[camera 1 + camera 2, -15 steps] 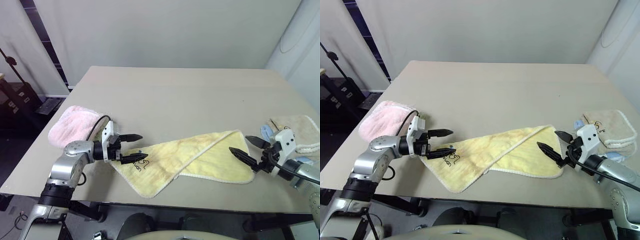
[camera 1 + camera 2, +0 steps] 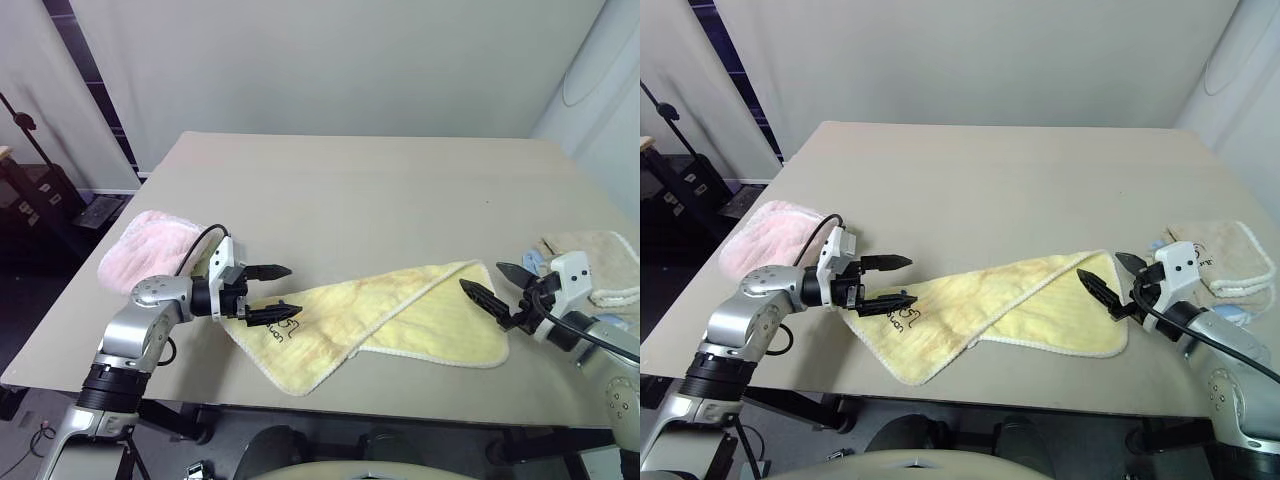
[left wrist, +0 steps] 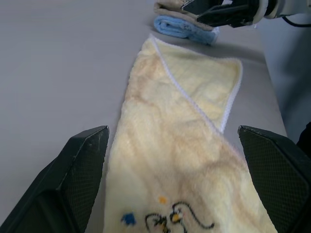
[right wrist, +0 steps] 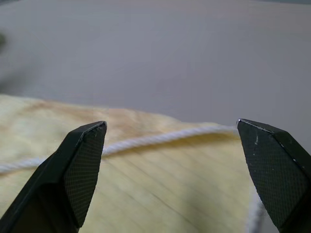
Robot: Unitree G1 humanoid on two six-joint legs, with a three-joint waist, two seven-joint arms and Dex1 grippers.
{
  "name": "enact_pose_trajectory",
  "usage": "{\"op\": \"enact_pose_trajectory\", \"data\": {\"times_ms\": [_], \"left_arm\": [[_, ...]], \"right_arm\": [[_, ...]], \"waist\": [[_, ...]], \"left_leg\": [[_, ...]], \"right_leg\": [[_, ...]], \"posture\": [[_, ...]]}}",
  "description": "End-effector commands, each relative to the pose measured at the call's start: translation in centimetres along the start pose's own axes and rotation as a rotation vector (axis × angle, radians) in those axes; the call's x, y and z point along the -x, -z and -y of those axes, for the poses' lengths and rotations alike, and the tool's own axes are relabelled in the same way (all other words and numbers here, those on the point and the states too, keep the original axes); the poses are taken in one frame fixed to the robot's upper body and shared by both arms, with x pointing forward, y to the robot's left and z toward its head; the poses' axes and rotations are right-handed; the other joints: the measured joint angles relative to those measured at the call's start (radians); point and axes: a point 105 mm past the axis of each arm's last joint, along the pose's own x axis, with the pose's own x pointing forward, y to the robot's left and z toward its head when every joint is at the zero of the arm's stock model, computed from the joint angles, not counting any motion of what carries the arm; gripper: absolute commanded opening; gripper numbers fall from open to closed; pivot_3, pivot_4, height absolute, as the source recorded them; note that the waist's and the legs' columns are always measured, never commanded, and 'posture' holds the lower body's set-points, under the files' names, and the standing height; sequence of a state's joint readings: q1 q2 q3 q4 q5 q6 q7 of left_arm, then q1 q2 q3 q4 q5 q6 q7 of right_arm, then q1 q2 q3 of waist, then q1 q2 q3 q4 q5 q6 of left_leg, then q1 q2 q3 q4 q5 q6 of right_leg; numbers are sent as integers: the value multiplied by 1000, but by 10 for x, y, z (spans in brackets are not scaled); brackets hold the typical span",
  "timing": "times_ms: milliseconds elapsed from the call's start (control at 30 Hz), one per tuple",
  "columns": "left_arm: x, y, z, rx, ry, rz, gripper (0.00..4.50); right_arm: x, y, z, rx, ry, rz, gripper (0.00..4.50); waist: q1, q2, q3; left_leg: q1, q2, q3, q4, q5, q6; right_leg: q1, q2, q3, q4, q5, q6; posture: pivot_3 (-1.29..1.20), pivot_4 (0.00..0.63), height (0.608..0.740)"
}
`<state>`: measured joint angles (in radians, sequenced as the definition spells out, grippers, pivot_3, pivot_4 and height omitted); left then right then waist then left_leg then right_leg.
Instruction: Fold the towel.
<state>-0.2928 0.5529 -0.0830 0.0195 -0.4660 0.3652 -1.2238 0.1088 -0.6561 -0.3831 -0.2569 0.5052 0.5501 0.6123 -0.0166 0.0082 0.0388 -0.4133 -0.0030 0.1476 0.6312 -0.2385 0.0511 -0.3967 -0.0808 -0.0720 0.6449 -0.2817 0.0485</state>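
The right gripper grabs the pale yellow towel by its white-hemmed corner (image 2: 475, 268) next, to fold the towel.
The pale yellow towel (image 2: 380, 312) lies folded over itself along the front of the table, its white-hemmed edge crossing the middle. A small dark logo (image 2: 283, 330) marks its left corner. My left gripper (image 2: 284, 290) hovers open over that logo corner, pointing along the towel; in the left wrist view the towel (image 3: 184, 121) stretches away between its fingers (image 3: 82, 170). My right gripper (image 2: 480, 276) is open at the towel's right end, just above the cloth. The right wrist view has the hem (image 4: 146, 141) running between the two fingertips (image 4: 82, 165).
A fluffy pink towel (image 2: 150, 250) lies at the left table edge behind my left arm. A folded beige towel (image 2: 600, 255) and a small blue cloth (image 2: 530, 262) sit at the right edge behind my right gripper. The table (image 2: 350, 190) stretches bare beyond the towel.
My left gripper has slid a little to the right over the logo corner. The right gripper has shifted slightly up along the towel's right end. Both stay open.
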Motion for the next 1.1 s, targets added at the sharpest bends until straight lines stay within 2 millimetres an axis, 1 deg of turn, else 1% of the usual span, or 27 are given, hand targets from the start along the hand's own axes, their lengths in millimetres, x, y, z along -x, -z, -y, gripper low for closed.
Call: {"op": "enact_pose_trajectory", "data": {"times_ms": [33,100,133,233,267,333,367,433,533,633,800,900,1000,1100], "left_arm": [[-7,-13,-2,-57,16,16,4475],[-9,-13,-2,-60,18,16,4475],[-7,-13,-4,-63,19,14,4475],[-6,-12,-5,-71,18,11,4475],[-5,-12,-6,-71,10,14,4475],[-1,-9,-8,-74,2,16,4475],[0,-8,-9,-76,1,15,4475],[2,-3,-11,-83,-10,0,4475],[5,3,-12,-79,-23,-2,4475],[8,7,-11,-72,-32,3,4475],[16,15,-9,-63,-42,-17,4475],[18,17,-10,-62,-43,-20,4475],[18,17,-11,-57,-43,-21,4475],[16,19,-11,-58,-35,-26,4475]], "right_arm": [[-10,-8,12,10,57,12,4500],[-17,-8,15,1,60,8,4500],[-28,-7,14,1,55,0,4500],[-46,-3,17,9,49,-23,4500],[-53,0,23,20,70,-32,4500],[-69,12,40,37,132,-97,4500],[-73,18,45,51,145,-130,4500],[-81,26,51,61,136,-172,4500],[-89,34,62,-10,159,-199,4500],[-91,35,68,-39,165,-201,4500],[-82,14,68,-128,91,-105,4500],[-73,9,61,-137,33,-96,4500],[-61,9,49,-106,-39,-112,4500],[-60,21,46,-105,-37,-149,4500]], "waist": [[-1,0,0],[-2,0,0],[-4,0,0],[-4,0,0],[-3,0,0],[-5,0,0],[-5,0,0],[-2,0,1],[-5,0,0],[-6,0,0],[-3,0,0],[-3,0,0],[-4,0,0],[-6,0,0]], "left_leg": [[0,0,0,0,0,0],[0,0,0,0,0,0],[0,0,0,0,0,0],[1,0,0,0,0,0],[1,0,0,0,0,0],[1,0,0,0,0,0],[1,0,1,1,0,0],[1,0,1,1,0,0],[0,0,2,0,0,0],[0,0,2,1,0,0],[0,0,2,1,0,0],[0,0,2,0,0,0],[0,0,2,0,0,0],[0,0,2,0,0,0]], "right_leg": [[0,0,0,0,0,0],[0,0,0,0,0,0],[0,0,0,0,0,0],[0,0,0,1,0,0],[0,0,-1,1,0,0],[0,0,-1,1,0,0],[-1,0,-1,1,0,0],[-1,0,-1,0,0,0],[-2,-1,-1,1,0,0],[-2,-1,-1,1,0,0],[-2,-1,-1,2,0,0],[-2,-2,-1,2,0,0],[-3,-2,-1,2,0,0],[-3,-2,-1,2,0,0]], "posture": [[0,0,740],[0,0,740],[0,0,740],[0,0,740],[0,0,740],[0,0,740],[0,0,740],[0,0,740],[0,0,740],[0,0,740],[0,0,740],[0,0,740],[0,0,740],[0,0,740]]}}
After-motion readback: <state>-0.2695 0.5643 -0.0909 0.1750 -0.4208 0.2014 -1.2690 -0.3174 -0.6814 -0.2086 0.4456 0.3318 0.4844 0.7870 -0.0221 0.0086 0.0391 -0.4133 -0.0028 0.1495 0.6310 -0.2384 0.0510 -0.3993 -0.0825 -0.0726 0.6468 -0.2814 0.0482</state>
